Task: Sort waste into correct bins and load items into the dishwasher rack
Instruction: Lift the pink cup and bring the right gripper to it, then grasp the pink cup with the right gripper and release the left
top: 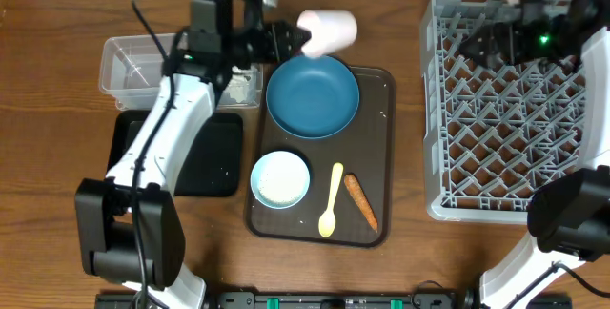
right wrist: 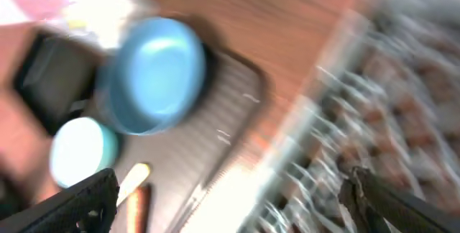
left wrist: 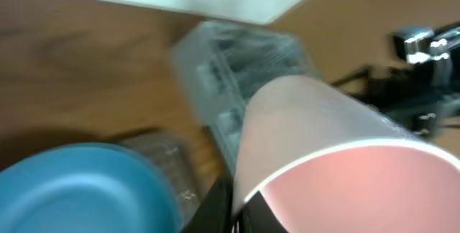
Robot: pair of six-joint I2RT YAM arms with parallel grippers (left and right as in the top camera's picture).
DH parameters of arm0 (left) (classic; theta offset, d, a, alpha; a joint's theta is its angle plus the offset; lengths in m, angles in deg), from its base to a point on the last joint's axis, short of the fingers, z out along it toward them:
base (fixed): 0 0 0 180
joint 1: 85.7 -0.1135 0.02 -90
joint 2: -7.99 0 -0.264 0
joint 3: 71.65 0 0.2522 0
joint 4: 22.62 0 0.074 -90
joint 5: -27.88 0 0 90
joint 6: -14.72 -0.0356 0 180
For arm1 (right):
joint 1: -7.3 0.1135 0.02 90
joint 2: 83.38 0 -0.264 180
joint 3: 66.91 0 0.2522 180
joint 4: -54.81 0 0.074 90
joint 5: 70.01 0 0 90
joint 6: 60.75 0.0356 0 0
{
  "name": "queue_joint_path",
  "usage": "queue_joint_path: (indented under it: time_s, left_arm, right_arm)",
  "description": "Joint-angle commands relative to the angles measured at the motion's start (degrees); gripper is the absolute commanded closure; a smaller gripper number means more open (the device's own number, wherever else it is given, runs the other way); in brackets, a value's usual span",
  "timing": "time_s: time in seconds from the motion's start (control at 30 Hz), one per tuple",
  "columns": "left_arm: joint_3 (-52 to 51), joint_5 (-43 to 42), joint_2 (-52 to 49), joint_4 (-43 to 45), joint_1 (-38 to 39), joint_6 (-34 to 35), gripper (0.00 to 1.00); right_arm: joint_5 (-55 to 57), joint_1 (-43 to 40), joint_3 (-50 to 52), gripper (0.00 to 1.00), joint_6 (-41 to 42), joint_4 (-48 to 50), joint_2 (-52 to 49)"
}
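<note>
The left gripper will keep holding the pink-white cup and should raise it about 5 cm first, as it is too early to let go: the right gripper's fingers still have to close around the cup's base, and a wide gap separates them.
My left gripper is shut on the rim of the pink-white cup and holds it on its side above the brown tray's far edge. The cup fills the lower right of the left wrist view. The dark blue dish, white bowl, pale yellow spoon and orange carrot lie on the brown tray. My right gripper hovers open and empty over the far left part of the grey rack. Its fingers are spread wide in the blurred right wrist view. The light blue cup is out of view.
The clear tub stands at the far left with something white at its right end. The black tray lies in front of it, partly under my left arm. The right wrist view shows the dish, bowl and rack.
</note>
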Motion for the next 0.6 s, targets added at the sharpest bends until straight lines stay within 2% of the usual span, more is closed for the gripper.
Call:
queue_joint_path:
  time_s: [0.0, 0.13, 0.2, 0.27, 0.57]
  left_arm:
    - [0.74, -17.0, -1.86, 4.35, -0.11, 7.56, 0.94]
    - [0.74, -20.0, -1.9, 5.53, 0.22, 7.5, 0.93]
    - [0.74, -20.96, -1.9, 5.75, 0.22, 7.48, 0.94]
    - [0.74, -23.1, -1.9, 6.56, 0.22, 7.5, 0.94]
    - [0.74, -25.99, -1.9, 7.39, 0.22, 7.74, 0.94]
  right_arm:
    - [-16.33, 4.0, -0.37, 0.01, -13.88, -0.07, -0.52]
    - [-20.65, 9.07, -0.37, 0.01, -21.18, 0.0, -0.52]
    - [-21.22, 12.0, -0.37, 0.05, -24.37, 0.68, -0.52]
    - [-21.73, 14.36, -0.37, 0.09, -24.72, 2.23, -0.52]
    - [-31.15, 19.98, -0.37, 0.07, -29.42, 4.92, -0.52]
